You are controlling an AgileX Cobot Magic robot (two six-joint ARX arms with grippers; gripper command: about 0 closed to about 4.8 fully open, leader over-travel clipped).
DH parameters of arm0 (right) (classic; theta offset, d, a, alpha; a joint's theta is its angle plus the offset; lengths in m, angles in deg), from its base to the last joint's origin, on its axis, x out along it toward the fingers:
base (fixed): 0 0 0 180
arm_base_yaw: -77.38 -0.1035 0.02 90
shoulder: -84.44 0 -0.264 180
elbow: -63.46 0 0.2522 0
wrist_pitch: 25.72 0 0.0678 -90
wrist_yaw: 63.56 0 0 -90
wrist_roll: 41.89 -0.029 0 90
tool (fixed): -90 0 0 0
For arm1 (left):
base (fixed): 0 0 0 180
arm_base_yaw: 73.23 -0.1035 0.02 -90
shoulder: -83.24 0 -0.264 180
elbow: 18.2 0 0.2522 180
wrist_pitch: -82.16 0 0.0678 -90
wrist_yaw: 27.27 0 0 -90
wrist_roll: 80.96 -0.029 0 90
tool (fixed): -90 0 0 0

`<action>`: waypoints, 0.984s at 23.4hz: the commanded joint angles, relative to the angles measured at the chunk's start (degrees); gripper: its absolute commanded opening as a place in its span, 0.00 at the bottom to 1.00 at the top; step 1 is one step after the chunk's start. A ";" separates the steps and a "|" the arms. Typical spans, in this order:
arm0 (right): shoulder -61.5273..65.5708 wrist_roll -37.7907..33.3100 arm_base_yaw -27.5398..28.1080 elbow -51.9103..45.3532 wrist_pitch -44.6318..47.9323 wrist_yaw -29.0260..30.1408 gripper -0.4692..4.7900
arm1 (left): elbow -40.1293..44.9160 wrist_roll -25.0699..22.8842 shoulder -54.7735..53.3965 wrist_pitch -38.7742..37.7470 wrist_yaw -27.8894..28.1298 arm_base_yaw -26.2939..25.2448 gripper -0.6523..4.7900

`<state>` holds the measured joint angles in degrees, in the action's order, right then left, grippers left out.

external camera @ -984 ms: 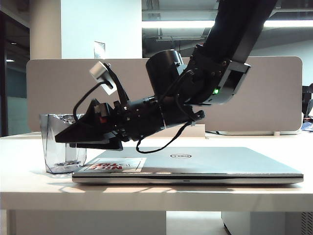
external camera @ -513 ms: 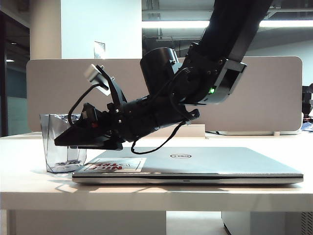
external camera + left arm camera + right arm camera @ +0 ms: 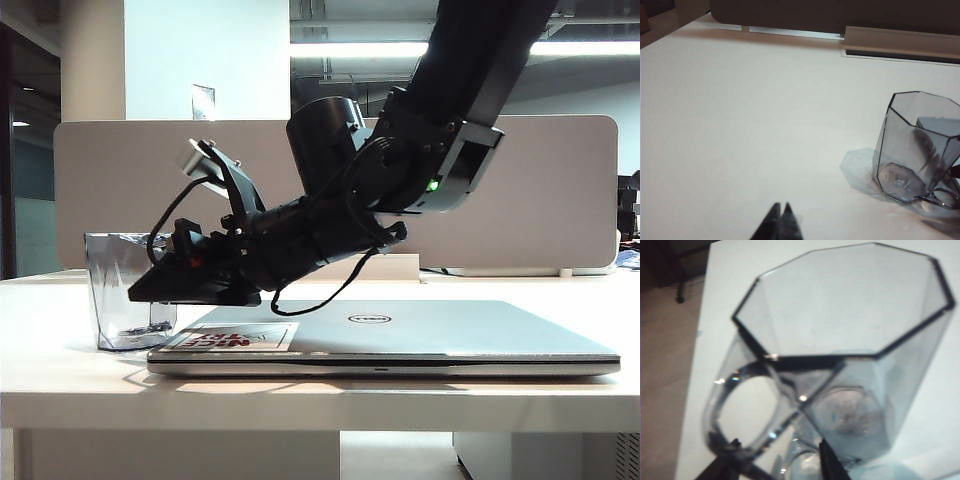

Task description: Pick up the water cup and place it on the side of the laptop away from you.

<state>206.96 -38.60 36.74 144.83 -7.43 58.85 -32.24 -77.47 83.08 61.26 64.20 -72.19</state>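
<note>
My right gripper is to set the water cup down beyond the laptop, so it will next grab the cup by its loop handle (image 3: 715, 412).
The water cup (image 3: 122, 290), a clear grey-tinted faceted tumbler with a loop handle, stands upright on the white table just left of the laptop (image 3: 420, 335), a closed silver laptop lying flat. My right gripper (image 3: 148, 290) reaches leftward across the laptop's corner to the cup. In the right wrist view the cup (image 3: 840, 340) fills the frame. The right gripper (image 3: 779, 457) is open, its two fingertips (image 3: 826, 455) straddling the handle. In the left wrist view the cup (image 3: 917, 145) stands off to one side, and my left gripper (image 3: 781, 206) is shut over bare table, well apart from it.
A grey partition panel (image 3: 560, 190) runs along the back of the table. A silver cable tray (image 3: 900, 40) lies at its foot. A white sticker with red lettering (image 3: 235, 340) marks the laptop's near left corner. The table's front edge (image 3: 320, 400) is close below the laptop.
The right wrist has turned, and its fingertips have drawn back a little to the right beside the cup. The fingers look narrower. The cup has shifted and turned slightly; the laptop has not moved.
</note>
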 commanded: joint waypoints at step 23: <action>-2.23 0.02 0.44 1.90 1.14 -23.89 0.49 | -0.17 0.00 -0.07 0.39 -0.24 0.04 0.11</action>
<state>205.12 -38.60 37.18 146.38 -6.88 37.25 -32.24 -77.47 83.08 61.26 64.20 -72.19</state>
